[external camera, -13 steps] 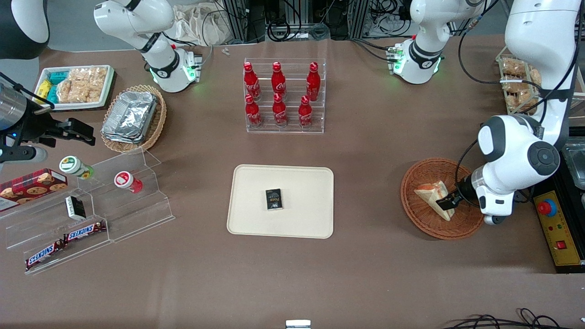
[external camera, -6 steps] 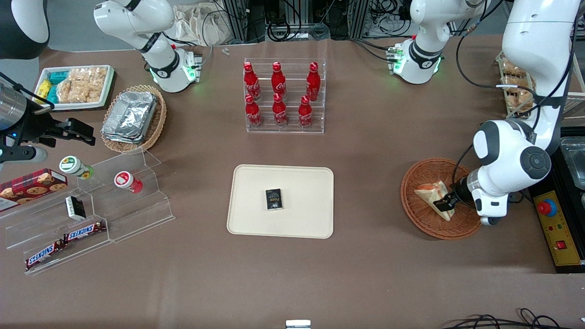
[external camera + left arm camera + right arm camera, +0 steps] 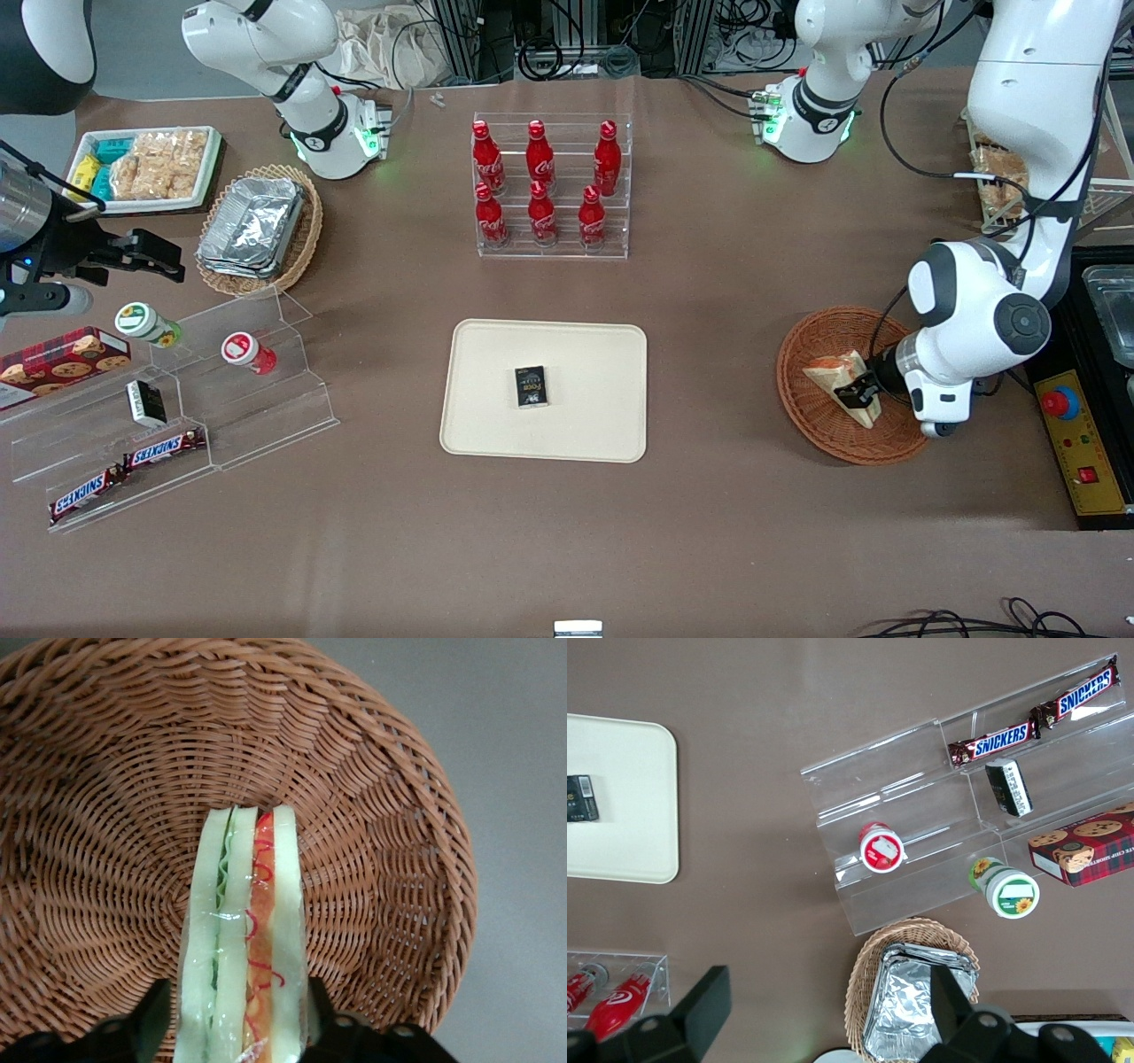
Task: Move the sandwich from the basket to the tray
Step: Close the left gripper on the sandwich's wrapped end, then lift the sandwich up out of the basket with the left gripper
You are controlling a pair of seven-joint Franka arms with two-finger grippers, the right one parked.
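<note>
My gripper should next pinch the wedge-shaped sandwich across its flat bread sides, as its cut edge point(image 3: 239, 904) slopes to a tip.
The sandwich point(image 3: 833, 372), a pale bread wedge with orange-red and green filling, lies in the round reddish-brown wicker basket point(image 3: 811, 425) toward the working arm's end of the table. My left gripper point(image 3: 858, 392) is down in the basket at the sandwich's wide end. In the left wrist view the sandwich point(image 3: 248, 930) stands on edge between the two dark fingers point(image 3: 151, 1019), which straddle it with a thin gap on one side; the gripper point(image 3: 235, 1032) is open. The basket weave point(image 3: 106, 815) fills that view. The cream tray point(image 3: 496, 425) lies mid-table, apart from the basket.
A small dark box point(image 3: 531, 386) lies on the tray. A clear rack of red bottles point(image 3: 549, 186) stands farther from the camera. A stepped acrylic shelf with snacks point(image 3: 177, 416), a tan basket of foil trays point(image 3: 257, 226) and a control box point(image 3: 1076, 443) flank the table.
The left arm has shifted a little toward the tray and lowered, bringing the gripper further onto the sandwich's wide end. The sandwich and basket have not moved.
</note>
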